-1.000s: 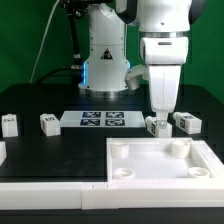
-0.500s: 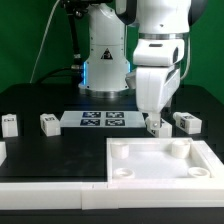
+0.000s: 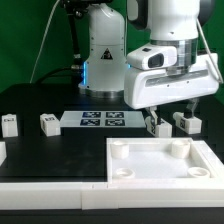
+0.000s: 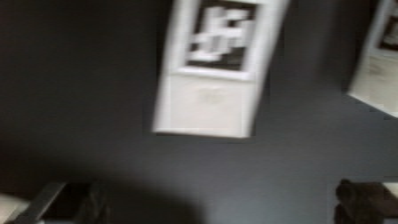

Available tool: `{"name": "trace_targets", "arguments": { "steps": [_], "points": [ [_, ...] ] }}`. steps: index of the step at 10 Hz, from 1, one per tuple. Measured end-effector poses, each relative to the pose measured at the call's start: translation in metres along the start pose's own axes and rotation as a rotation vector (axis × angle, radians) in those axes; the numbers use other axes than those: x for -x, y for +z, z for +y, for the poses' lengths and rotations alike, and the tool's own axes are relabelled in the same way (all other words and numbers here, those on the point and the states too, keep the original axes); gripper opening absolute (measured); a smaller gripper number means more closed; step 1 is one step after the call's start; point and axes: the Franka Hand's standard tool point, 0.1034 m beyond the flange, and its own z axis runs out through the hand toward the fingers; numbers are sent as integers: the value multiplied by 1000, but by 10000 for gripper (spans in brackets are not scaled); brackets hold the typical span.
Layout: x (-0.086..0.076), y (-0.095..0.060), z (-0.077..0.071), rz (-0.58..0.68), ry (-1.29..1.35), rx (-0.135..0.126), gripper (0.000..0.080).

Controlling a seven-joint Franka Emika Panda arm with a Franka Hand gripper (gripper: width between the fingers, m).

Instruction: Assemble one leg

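Note:
The leg should next be grabbed by its marker-tagged body (image 3: 190, 123) with my gripper, so that it can fit into a corner socket of the white panel (image 3: 200, 165).
Several small white legs with marker tags stand on the black table: two at the exterior view's left (image 3: 9, 124) (image 3: 49, 123) and two at the right (image 3: 155, 127) (image 3: 186, 121). My gripper (image 3: 168, 112) hangs nearly straight down just above the two right legs, open and empty. In the wrist view one leg (image 4: 217, 70) lies on the dark table ahead of the gripper (image 4: 205, 205), apart from it. Its dark fingertips (image 4: 45, 205) show only at the frame's corners, spread wide. The large white panel (image 3: 200, 165) with round corner sockets lies at the front right.
The marker board (image 3: 102, 120) lies flat between the left and right legs. The robot base (image 3: 105, 60) stands behind it. A white part (image 4: 377, 70) shows at the edge of the wrist view. A white strip (image 3: 50, 190) runs along the table's front.
The hand was pointing straight down at the right leg. It has turned about its upright axis, still pointing down, and come down a little, and the leg stays on the table.

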Motion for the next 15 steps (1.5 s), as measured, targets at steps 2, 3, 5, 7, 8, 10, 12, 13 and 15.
{"name": "trace_targets", "arguments": {
  "steps": [2,3,5,7,8,10,12,13,15],
  "points": [
    [1,1,-25,-3,-11,-1,649],
    [0,0,-31,0,-26,-2,649],
    [3,1,-29,-53,-29,3,649],
    [10,1,-28,-161,-28,11,649],
    [10,-1,-28,-294,-26,15,649],
    [16,-1,-29,-514,-21,19,649],
    [27,8,-37,-751,-26,41,649],
    [30,15,-41,-805,-30,44,649],
    [48,22,-53,-1073,-44,74,649]
  ]
}}
